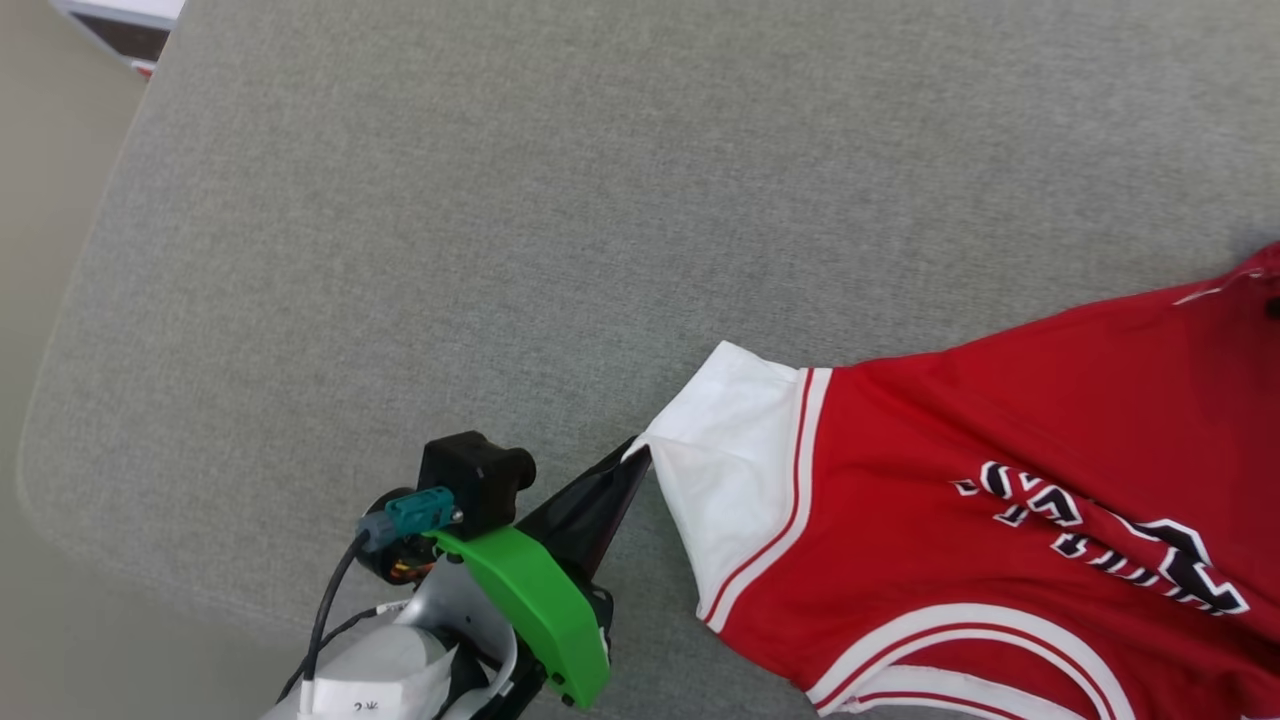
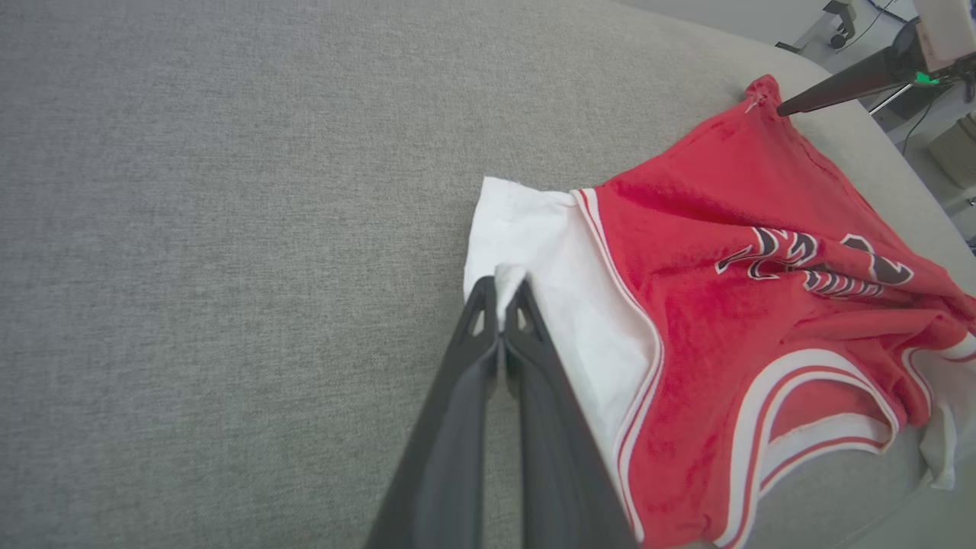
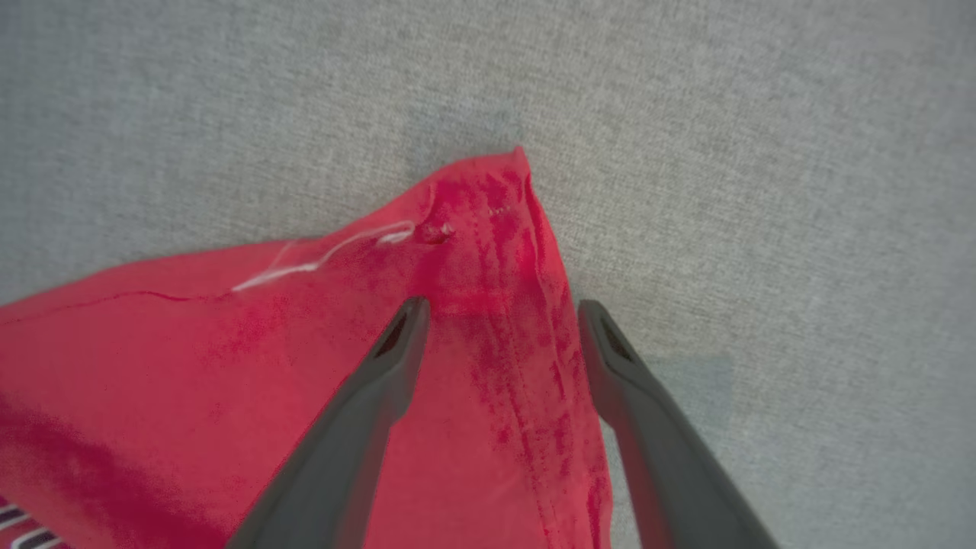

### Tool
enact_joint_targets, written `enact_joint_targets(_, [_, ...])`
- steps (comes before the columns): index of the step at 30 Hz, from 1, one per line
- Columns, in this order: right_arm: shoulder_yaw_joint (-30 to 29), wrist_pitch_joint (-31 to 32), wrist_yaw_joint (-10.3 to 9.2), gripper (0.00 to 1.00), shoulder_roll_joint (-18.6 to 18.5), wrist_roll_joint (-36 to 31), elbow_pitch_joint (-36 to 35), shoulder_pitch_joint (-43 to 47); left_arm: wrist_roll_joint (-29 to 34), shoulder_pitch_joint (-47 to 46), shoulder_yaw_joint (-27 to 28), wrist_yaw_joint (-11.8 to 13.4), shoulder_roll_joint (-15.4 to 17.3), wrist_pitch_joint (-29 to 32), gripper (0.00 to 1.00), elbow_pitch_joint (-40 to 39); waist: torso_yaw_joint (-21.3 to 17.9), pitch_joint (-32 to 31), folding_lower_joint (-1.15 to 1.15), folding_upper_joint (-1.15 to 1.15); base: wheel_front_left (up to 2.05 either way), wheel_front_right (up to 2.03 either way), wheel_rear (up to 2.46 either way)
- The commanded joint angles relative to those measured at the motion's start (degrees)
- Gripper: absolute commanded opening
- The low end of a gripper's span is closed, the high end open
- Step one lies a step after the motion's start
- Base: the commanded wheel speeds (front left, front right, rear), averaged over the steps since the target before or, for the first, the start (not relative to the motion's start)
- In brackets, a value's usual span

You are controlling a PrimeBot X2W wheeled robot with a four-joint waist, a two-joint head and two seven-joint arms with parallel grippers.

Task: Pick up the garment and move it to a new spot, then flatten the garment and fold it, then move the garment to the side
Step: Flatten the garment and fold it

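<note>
I will next grab the garment (image 1: 1056, 396) with my right gripper by the red corner of its hem (image 1: 1257, 266), to flatten and fold it.
The garment (image 1: 1000, 420), red with black-and-white chest lettering, lies spread on the grey padded surface (image 1: 500, 200) at the right of the head view. Its white sleeve (image 1: 740, 470) points left. My left gripper (image 1: 640, 455) is shut on the sleeve's outer corner; the left wrist view shows the gripper (image 2: 501, 293) pinching a small fold of white sleeve (image 2: 557, 305). My right gripper (image 3: 503, 309) is open, its fingers straddling the hem at a red corner of the garment (image 3: 488, 198) that lies flat. The left wrist view shows that right gripper (image 2: 785, 109) at the garment's far corner.
The grey surface has a rounded edge (image 1: 60, 400) at the left, with beige floor beyond. A white and dark object (image 1: 115, 25) sits past the far left corner. Stands and equipment (image 2: 938, 114) are beyond the surface's far side in the left wrist view.
</note>
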Motion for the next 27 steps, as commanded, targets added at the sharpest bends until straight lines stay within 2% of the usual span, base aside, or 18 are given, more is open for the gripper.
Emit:
enact_joint_targets(1, [-0.1, -0.9, -0.05, 1.00, -0.2, -0.7, 1.3, -1.2, 0.4, -1.3, 0.0, -0.4, -0.6, -0.4, 0.00, 0.4, 2.3, 2.4, 0.00, 0.00, 0.00, 0.00, 0.00])
enact_joint_targets(12, [4.3, -1.6, -0.05, 1.00, -0.1, -0.7, 7.0, 0.4, -0.2, -2.0, -0.6, -1.3, -2.1, -1.2, 0.00, 1.8, 3.7, 3.3, 0.00, 0.00, 0.00, 0.00, 0.00])
enact_joint_targets(13, [4.7, -1.4, -0.05, 0.38, -0.2, -0.5, 7.1, 0.7, -0.2, -2.0, -0.6, -1.3, -2.2, -1.2, 0.00, 1.9, 3.7, 3.3, 0.00, 0.00, 0.00, 0.00, 0.00])
enact_joint_targets(14, [5.1, -1.5, -0.05, 0.00, -0.4, -0.2, 7.2, 1.0, -0.2, -2.0, -0.6, -1.3, -2.2, -1.2, 0.00, 2.1, 3.7, 3.1, 0.00, 0.00, 0.00, 0.00, 0.00])
enact_joint_targets(17, [5.9, -2.8, -0.05, 0.00, -0.6, 0.6, 7.3, 1.5, -0.5, -2.0, -0.5, -1.3, -2.1, -1.3, 0.00, 2.5, 3.6, 2.5, 0.00, 0.00, 0.00, 0.00, 0.00])
enact_joint_targets(27, [8.4, -17.9, -0.05, 0.00, -0.3, 3.8, 7.9, -1.1, -0.3, -1.9, 1.9, -0.4, -0.8, -3.8, 0.00, 4.2, 0.5, -3.8, 0.00, 0.00, 0.00, 0.00, 0.00])
